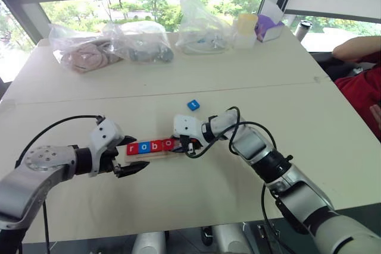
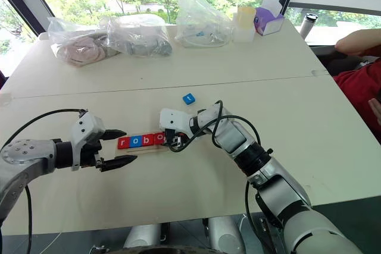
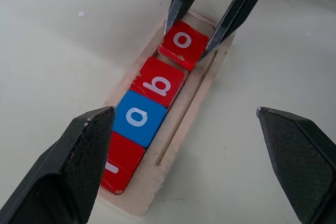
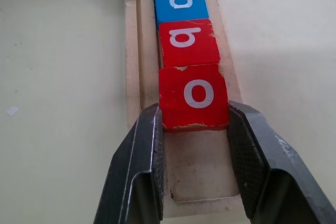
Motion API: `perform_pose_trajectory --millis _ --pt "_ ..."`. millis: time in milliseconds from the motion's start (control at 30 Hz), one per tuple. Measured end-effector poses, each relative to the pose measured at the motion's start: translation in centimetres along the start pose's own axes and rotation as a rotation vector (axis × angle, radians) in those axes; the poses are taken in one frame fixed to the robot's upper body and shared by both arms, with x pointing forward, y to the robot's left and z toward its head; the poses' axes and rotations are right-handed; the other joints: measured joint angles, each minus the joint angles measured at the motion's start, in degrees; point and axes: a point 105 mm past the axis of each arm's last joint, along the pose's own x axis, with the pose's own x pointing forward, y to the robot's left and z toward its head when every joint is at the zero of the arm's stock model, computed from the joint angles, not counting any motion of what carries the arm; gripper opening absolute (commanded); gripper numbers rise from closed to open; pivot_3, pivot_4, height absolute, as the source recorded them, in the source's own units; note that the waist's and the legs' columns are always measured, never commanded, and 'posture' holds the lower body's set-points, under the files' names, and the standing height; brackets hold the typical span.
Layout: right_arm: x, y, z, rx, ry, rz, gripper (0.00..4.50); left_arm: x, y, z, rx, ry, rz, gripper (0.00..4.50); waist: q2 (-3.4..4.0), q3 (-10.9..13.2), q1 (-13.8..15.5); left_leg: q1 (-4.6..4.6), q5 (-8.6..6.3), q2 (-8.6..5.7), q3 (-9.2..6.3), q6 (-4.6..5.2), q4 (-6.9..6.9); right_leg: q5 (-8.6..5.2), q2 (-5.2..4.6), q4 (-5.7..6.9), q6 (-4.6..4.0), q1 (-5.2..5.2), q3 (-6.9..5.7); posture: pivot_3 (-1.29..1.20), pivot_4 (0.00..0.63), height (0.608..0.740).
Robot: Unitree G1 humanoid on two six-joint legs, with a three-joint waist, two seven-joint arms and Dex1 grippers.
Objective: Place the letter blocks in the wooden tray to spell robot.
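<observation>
The red o block sits in the wooden tray (image 1: pixel 156 155) and would stay there, so it is time for my right gripper to open now.
The wooden tray (image 1: pixel 156 155) lies on the white table in front of me. In it sit a red r (image 3: pixel 121 163), a blue o (image 3: pixel 137 116) and a red b (image 3: pixel 160 82) in a row. My right gripper (image 4: pixel 193 113) is shut on a red o block (image 4: pixel 194 95), in the tray right against the b. The tray floor (image 4: pixel 199 177) at the right end is bare. A blue letter block (image 1: pixel 193 104) lies loose on the table behind the tray. My left gripper (image 1: pixel 134 154) stands open at the tray's left end, its fingers on either side of the tray.
Several clear plastic bags (image 1: pixel 140 43) line the table's far edge, with a purple tissue box (image 1: pixel 269 28) and a cup (image 1: pixel 245 31) beside them. A person's arm in a red sleeve (image 1: pixel 357 49) rests at the far right.
</observation>
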Motion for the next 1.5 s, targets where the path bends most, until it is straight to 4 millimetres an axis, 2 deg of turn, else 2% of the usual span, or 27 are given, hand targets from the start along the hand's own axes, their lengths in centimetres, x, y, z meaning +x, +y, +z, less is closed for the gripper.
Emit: perform_pose_trajectory --millis 200,267,300,433,600,800,933,1067,1400,1500 --pt "0.4 0.1 0.4 -0.003 -0.007 0.006 1.12 0.1 0.0 0.0 -0.001 -0.006 0.004 4.5 0.0 0.0 0.0 0.0 0.0 0.0 0.0 0.0 0.0 0.0 0.0 0.0 0.0 0.0 0.0 0.0 0.15 0.74" --pt "0.5 0.0 0.3 0.004 -0.006 0.005 2.15 0.1 0.0 0.0 -0.001 -0.006 0.009 4.5 0.0 0.0 -0.1 0.02 0.0 0.0 0.0 0.0 0.0 0.0 0.0 0.0 0.0 0.0 0.0 0.0 0.15 0.74" --pt "0.5 0.0 0.3 0.006 -0.007 0.002 2.48 0.1 0.0 0.0 -0.002 -0.006 0.009 4.5 0.0 0.0 -0.1 0.02 0.0 0.0 0.0 0.0 -0.01 0.0 0.0 0.0 0.0 0.0 0.0 0.0 0.15 0.74" --pt "0.6 -0.2 0.4 0.009 -0.012 -0.008 4.35 0.1 0.0 0.0 -0.002 -0.005 0.009 4.5 0.0 0.0 0.0 0.01 0.0 0.0 0.0 0.0 -0.01 0.01 0.0 0.0 0.0 0.0 0.0 0.0 0.15 0.74" --pt "0.4 -0.4 0.5 0.033 -0.02 -0.019 4.35 0.1 0.2 0.0 -0.001 -0.005 0.012 4.5 0.0 0.0 0.0 -0.02 0.0 0.0 0.0 0.0 0.0 0.01 -0.01 0.0 0.0 0.0 0.0 0.0 0.15 0.74" --pt "-2.1 -3.5 3.1 0.063 -0.117 -0.154 4.35 -0.1 0.6 -0.1 0.001 -0.003 0.014 4.5 -0.01 0.0 0.0 -0.01 0.0 0.0 -0.01 0.0 -0.01 0.01 0.0 0.0 0.0 -0.01 0.0 0.0 0.15 0.74" --pt "-1.9 -4.9 1.5 0.077 -0.087 -0.252 4.35 -0.2 0.9 -0.2 0.006 0.008 0.023 4.5 0.0 0.0 0.0 -0.04 0.0 -0.01 0.0 0.0 -0.02 0.01 -0.01 -0.03 0.0 -0.02 0.0 0.0 0.15 0.74" --pt "-1.0 -4.8 0.3 0.078 -0.059 -0.248 4.35 -0.2 0.9 0.0 0.013 0.004 0.025 4.5 0.0 0.0 0.0 -0.04 0.0 0.0 0.01 0.0 -0.02 0.02 -0.02 -0.04 0.02 -0.02 0.0 0.0 0.15 0.74" --pt "0.0 -3.8 -0.4 0.057 -0.051 -0.208 4.35 -0.2 0.9 0.0 0.013 0.004 0.026 4.5 0.0 0.0 0.0 -0.05 0.0 0.0 0.0 0.0 -0.02 0.02 -0.02 -0.03 0.02 -0.02 0.0 0.0 0.15 0.74" --pt "-0.1 -3.7 0.0 0.045 -0.056 -0.202 4.35 -0.2 1.0 0.0 0.014 0.005 0.027 4.5 0.0 0.0 0.0 -0.04 0.0 0.0 0.0 0.0 -0.02 0.02 -0.01 -0.03 0.02 -0.02 0.0 0.0 0.15 0.74"
